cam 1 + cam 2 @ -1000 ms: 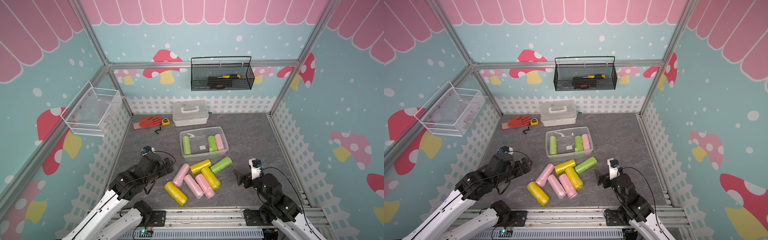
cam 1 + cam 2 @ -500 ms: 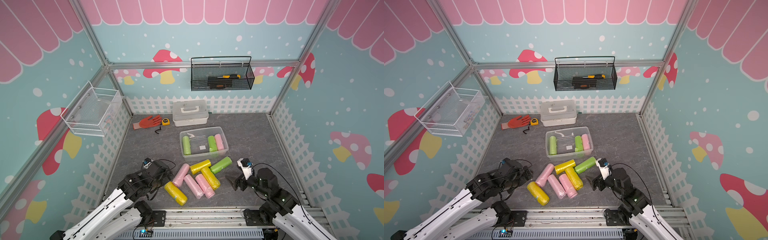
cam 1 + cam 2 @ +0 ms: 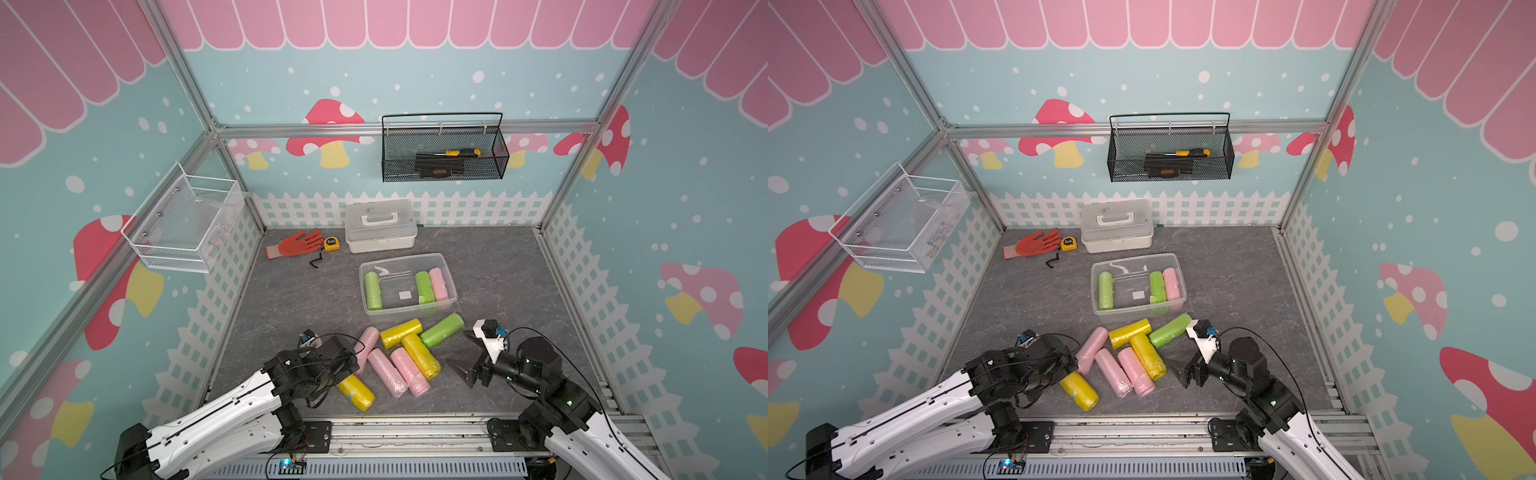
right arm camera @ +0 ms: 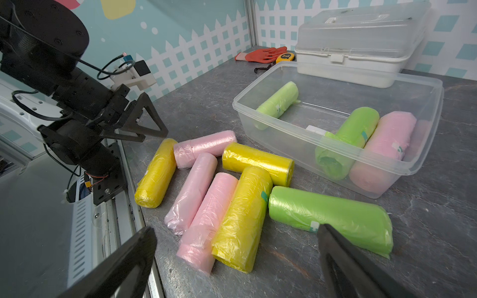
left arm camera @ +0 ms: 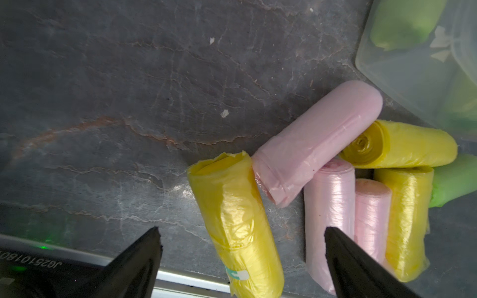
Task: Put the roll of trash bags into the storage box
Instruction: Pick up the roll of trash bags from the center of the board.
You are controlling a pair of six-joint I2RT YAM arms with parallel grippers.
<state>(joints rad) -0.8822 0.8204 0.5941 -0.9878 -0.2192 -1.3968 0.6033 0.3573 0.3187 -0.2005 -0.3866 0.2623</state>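
Note:
The nearest yellow roll (image 3: 356, 390) needs to be laid crosswise into the storage box. My left gripper should grip it across its body next.
The clear storage box (image 3: 402, 258) (image 3: 1133, 258) (image 4: 304, 140) stands mid-table and holds two green rolls and a pink one (image 3: 439, 284). In front of it lie several loose rolls of trash bags in pink, yellow and green. My left gripper (image 5: 241, 228) (image 4: 154, 129) is open and straddles the nearest yellow roll (image 3: 356, 390) (image 5: 232, 214) without touching it. In both top views the arm hides its fingers. My right gripper (image 3: 463, 353) (image 4: 237, 228) is open and empty. It hovers just right of the pile, by the green roll (image 3: 442, 330) (image 4: 330, 214).
A white handled case (image 3: 380, 224) sits behind the box. An orange glove (image 3: 297, 244), a tape measure (image 3: 331, 243) and a small black hook (image 3: 316, 261) lie at the back left. A black mesh basket (image 3: 444, 149) and a white wire basket (image 3: 183, 224) hang on the walls.
My left gripper has come forward and right, over the front yellow roll. My right gripper has moved left to the pile. Both stay open and the rolls have not moved.

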